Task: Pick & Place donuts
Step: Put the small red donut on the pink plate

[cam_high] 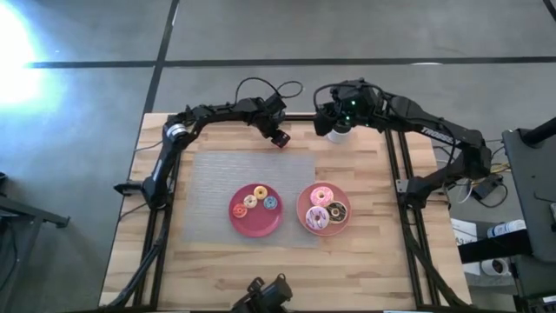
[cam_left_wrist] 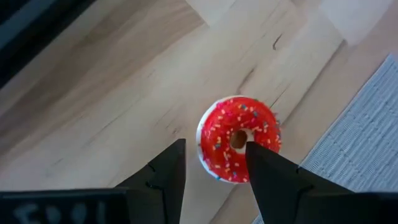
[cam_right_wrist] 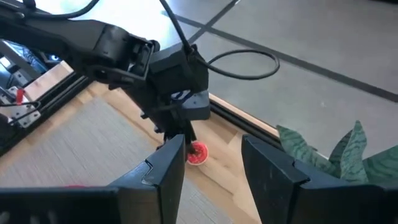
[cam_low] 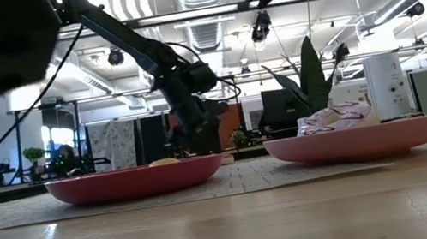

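Note:
My left gripper grabs the red donut [cam_left_wrist: 231, 127] by its ring [cam_left_wrist: 217, 147] beside the hole next, to set the donut on the pink plate with the tiny donuts.
A small red sprinkled donut [cam_left_wrist: 231, 127] lies flat on the bare wood near the table's far edge [cam_high: 281, 140], just off the grey mat. My left gripper [cam_left_wrist: 214, 146] hangs over it, open, pointing down [cam_right_wrist: 188, 142]; one finger stands beside the donut and the other overlaps its ring in the left wrist view. My right gripper [cam_right_wrist: 212, 140] is open and holds nothing, raised near the far edge [cam_high: 337, 122]. The left pink plate [cam_high: 243, 224] carries four tiny donuts [cam_high: 259, 198]. The right pink plate [cam_high: 301, 202] carries three larger donuts [cam_high: 325, 209]. My left gripper comes at the red donut from above with its fingers open. One fingertip [cam_left_wrist: 264, 163] shows over the ring beside the hole [cam_left_wrist: 238, 139]. I cannot tell whether it touches the donut, which lies flat on the wood.
A grey mat [cam_high: 208, 178] covers the table's middle under both plates. A white cylinder [cam_high: 340, 133] stands at the far edge below my right gripper, with plant leaves [cam_right_wrist: 339, 155] near it. Metal frame rails run along the left and right sides [cam_high: 395, 174].

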Robot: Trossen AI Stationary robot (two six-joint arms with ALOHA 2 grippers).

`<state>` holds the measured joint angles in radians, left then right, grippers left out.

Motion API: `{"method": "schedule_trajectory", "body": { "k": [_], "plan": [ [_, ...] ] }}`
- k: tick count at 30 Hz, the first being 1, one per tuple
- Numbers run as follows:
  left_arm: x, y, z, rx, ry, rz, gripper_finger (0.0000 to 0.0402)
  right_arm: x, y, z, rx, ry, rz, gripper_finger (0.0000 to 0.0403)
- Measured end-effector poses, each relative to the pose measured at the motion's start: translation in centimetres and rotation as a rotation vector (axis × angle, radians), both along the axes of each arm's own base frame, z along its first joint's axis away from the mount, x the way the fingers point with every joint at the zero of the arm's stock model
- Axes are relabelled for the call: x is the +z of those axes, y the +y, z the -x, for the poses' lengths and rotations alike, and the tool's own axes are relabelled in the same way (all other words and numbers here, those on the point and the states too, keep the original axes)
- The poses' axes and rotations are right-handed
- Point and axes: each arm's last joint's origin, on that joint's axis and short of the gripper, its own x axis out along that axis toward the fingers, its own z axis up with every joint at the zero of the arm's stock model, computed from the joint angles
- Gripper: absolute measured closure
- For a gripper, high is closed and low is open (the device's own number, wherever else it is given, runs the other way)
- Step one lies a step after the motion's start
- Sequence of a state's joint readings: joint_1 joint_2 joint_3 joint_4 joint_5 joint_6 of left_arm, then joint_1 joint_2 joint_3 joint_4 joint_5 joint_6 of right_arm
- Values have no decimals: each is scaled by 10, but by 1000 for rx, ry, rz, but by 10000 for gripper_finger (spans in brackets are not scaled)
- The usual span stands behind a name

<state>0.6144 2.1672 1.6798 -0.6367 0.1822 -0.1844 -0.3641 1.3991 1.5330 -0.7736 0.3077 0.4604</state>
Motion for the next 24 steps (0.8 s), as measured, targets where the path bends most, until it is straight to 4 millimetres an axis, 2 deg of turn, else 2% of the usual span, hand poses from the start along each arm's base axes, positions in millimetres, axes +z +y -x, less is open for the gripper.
{"method": "schedule_trajectory", "body": {
  "k": [7, 16, 18, 20, 24],
  "plan": [
    [-11, 2, -3, -6, -7, 11, 275, 0, 0, 0, 1, 2, 0, 252],
    [-14, 4, -3, -25, 12, -9, 392, 1, 0, 2, -4, 5, 2, 252],
    [-7, 1, 1, -39, 21, -2, 397, 1, 0, 2, -5, 5, 3, 252],
    [8, -8, 6, -78, 43, 6, 399, 1, 0, 2, -6, 6, 3, 252],
    [67, -46, 23, -218, 46, -91, 400, 1, 0, 2, -6, 6, 3, 252]
  ]
}}
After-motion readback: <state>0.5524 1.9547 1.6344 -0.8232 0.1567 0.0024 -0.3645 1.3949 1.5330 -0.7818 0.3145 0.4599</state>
